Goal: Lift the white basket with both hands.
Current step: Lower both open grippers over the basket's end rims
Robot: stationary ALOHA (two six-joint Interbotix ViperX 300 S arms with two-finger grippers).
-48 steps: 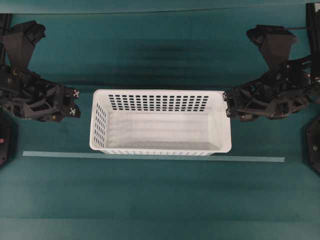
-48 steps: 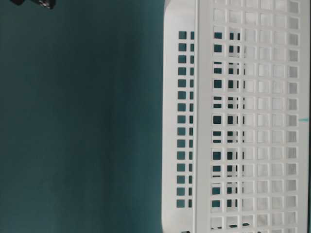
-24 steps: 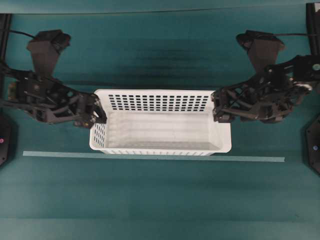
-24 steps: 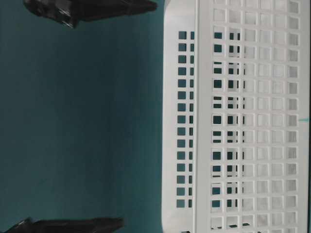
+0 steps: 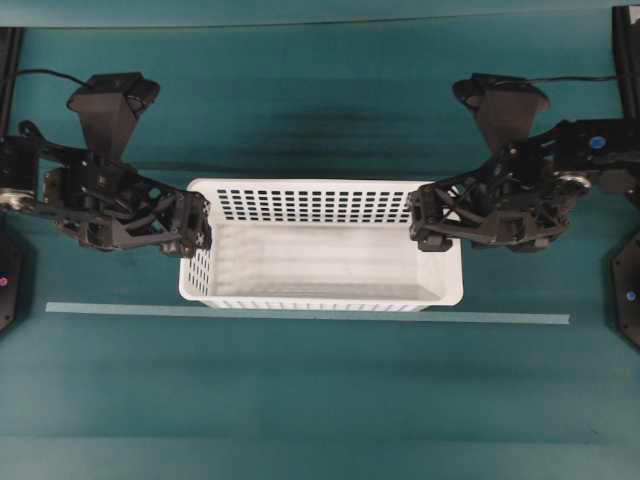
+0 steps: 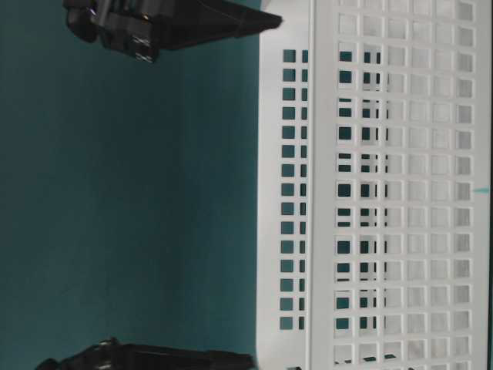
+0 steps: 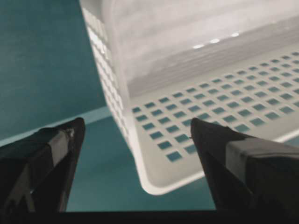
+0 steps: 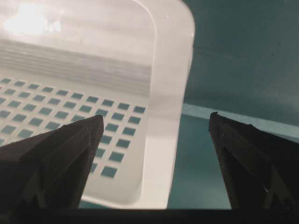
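Observation:
My right gripper's fingers are above the basket's rim and would miss if closed now. I should lower it before closing on the rim at the basket's end.
The white basket (image 5: 320, 262) stands empty on the teal table in the overhead view, long sides running left to right. My left gripper (image 5: 200, 226) is open at the basket's left end. In the left wrist view one finger (image 7: 56, 154) is outside over the table and the other (image 7: 224, 154) inside, with the end wall's rim (image 7: 154, 179) between them, untouched. My right gripper (image 5: 420, 222) is open at the right end. Its fingers (image 8: 65, 149) likewise straddle that end's rim (image 8: 163, 140) without touching it.
A pale tape strip (image 5: 300, 314) runs along the table just in front of the basket. Black brackets sit at the far left edge (image 5: 6, 282) and the far right edge (image 5: 626, 290). In the table-level view black finger tips (image 6: 223, 21) reach the basket's rim (image 6: 283, 185).
Both arms have moved inward from beside the basket to its two ends. Their jaws have spread wide and now straddle the end rims. The basket has not moved.

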